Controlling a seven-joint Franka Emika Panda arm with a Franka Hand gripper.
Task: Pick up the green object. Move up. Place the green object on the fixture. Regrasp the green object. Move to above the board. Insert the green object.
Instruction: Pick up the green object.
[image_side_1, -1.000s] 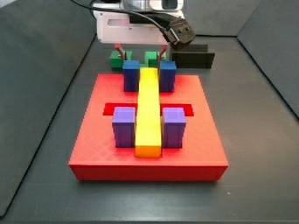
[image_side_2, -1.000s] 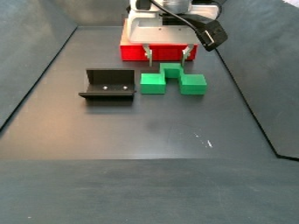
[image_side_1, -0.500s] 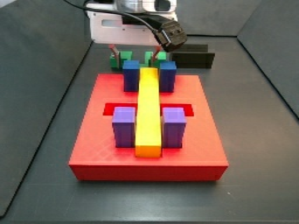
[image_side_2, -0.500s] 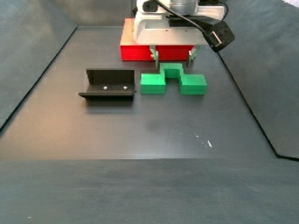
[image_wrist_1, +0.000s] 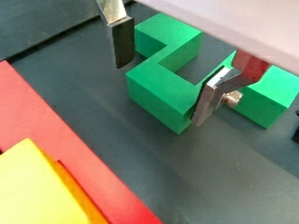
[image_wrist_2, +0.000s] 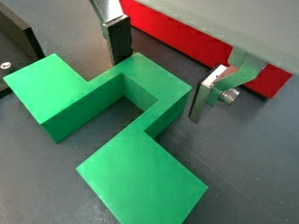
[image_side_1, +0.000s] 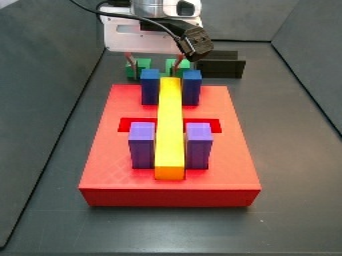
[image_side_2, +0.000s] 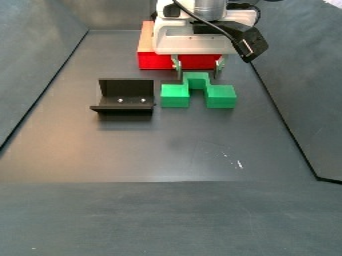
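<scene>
I will next lift the green object onto the fixture, and my gripper will grab it by its joining bar (image_wrist_1: 176, 92) for that.
The green object (image_side_2: 198, 94) lies on the dark floor beside the fixture (image_side_2: 123, 99), just beyond the board (image_side_2: 159, 61). It is a bright green bridge-shaped block, seen close in both wrist views (image_wrist_1: 158, 83) (image_wrist_2: 70, 96). My gripper (image_side_2: 197, 73) hangs low over it and is open. In both wrist views the gripper (image_wrist_1: 167, 70) (image_wrist_2: 162, 74) straddles the block's joining bar, one silver finger (image_wrist_1: 121, 44) on each side, with small gaps to the plastic. In a side view the green object (image_side_1: 139, 68) peeks out behind the board's blue posts (image_side_1: 171, 85).
The red board (image_side_1: 167, 170) carries blue posts, purple posts (image_side_1: 143, 142) and a long yellow bar (image_side_1: 170, 125). The dark fixture (image_side_1: 225, 66) stands just beyond it. Sloping dark walls bound the floor on both sides.
My gripper has come down a little closer over the green object, jaws still apart. The green object, fixture and board have not moved.
</scene>
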